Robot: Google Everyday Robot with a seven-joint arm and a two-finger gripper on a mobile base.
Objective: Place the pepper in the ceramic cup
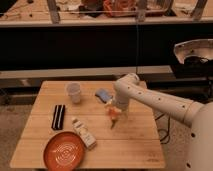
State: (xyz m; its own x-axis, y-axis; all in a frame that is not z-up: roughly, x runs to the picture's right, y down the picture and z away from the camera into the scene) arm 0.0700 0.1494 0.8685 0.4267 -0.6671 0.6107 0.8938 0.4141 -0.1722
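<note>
The pepper should go in the ceramic cup, so my gripper should pick it up by its orange-red body next.
The pepper, a small orange-red sliver, lies on the wooden table right of centre. My gripper points straight down over it, open, with the fingers at the pepper's upper end. I cannot tell whether they touch it. The ceramic cup, pale and without a handle, stands upright at the back left of the table, well to the left of the gripper. My white arm reaches in from the right.
A blue-grey pad lies just behind and left of the gripper. A black flat item sits at the left, a pale packet in front of centre, and an orange swirl plate at the front left. Dark shelving runs behind the table.
</note>
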